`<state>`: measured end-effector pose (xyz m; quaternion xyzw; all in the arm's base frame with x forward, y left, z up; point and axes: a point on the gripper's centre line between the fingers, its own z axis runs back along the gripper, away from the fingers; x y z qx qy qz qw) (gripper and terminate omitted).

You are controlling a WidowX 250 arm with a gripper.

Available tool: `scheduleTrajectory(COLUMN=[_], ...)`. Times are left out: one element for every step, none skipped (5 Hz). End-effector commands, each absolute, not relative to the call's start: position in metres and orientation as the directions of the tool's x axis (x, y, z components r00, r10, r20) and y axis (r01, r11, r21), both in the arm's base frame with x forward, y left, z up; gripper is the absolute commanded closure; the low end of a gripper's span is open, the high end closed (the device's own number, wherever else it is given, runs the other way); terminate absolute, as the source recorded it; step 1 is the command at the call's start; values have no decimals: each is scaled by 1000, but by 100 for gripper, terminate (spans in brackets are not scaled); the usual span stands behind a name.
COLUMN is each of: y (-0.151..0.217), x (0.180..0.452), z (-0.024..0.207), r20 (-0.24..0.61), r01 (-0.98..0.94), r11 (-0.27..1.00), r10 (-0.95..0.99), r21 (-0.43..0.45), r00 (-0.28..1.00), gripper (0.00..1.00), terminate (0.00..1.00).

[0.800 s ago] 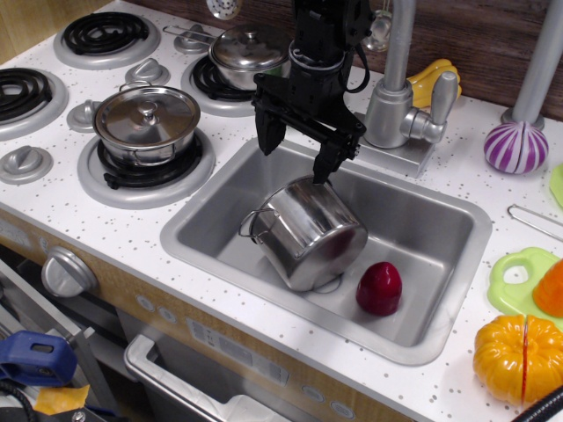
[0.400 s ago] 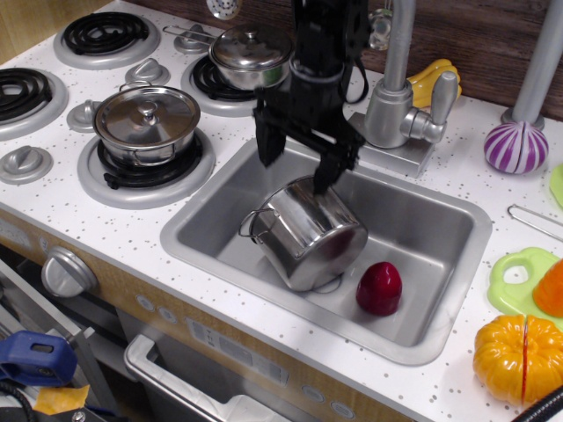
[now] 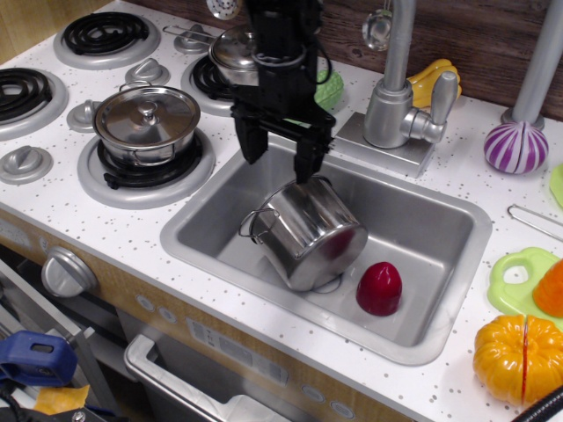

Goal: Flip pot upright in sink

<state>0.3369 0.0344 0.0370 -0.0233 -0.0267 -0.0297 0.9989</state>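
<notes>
The robot needs to flip the steel pot upright in the sink (image 3: 440,224), so its gripper should next grab the pot by its rim (image 3: 271,207).
The shiny steel pot (image 3: 308,233) lies tilted on its side in the sink (image 3: 440,224), its base facing front and right, its rim and a wire handle toward the left. My black gripper (image 3: 278,160) hangs open just above the pot's upper left edge, over the sink's back left part. Its fingers (image 3: 251,141) hold nothing. The right fingertip is very close to the pot's top; I cannot tell if it touches.
A red toy fruit (image 3: 380,287) lies in the sink right of the pot. The faucet (image 3: 400,97) stands behind the sink. Lidded pots (image 3: 148,123) sit on the stove burners at the left. Toy vegetables (image 3: 517,356) lie on the counter at the right.
The gripper has moved only slightly left, staying above the pot's upper edge. It stays open. The pot has not moved.
</notes>
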Motion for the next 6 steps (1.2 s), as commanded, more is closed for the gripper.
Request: scheduleTrajectory(y=[41, 37, 38, 36, 26, 18], x=[344, 341, 341, 338, 333, 328], z=[43, 40, 36, 32, 29, 26], r20=[120, 107, 121, 113, 118, 135], r01=[76, 33, 27, 2, -28, -38], r11=[988, 968, 956, 933, 922, 923], r10=[-59, -6, 8, 41, 79, 97], r21=[-138, -249, -291, -360, -387, -382], r00=[991, 994, 993, 993, 990, 986], gripper=[0, 0, 0, 0, 0, 0], terminate=[0, 0, 0, 0, 0, 0])
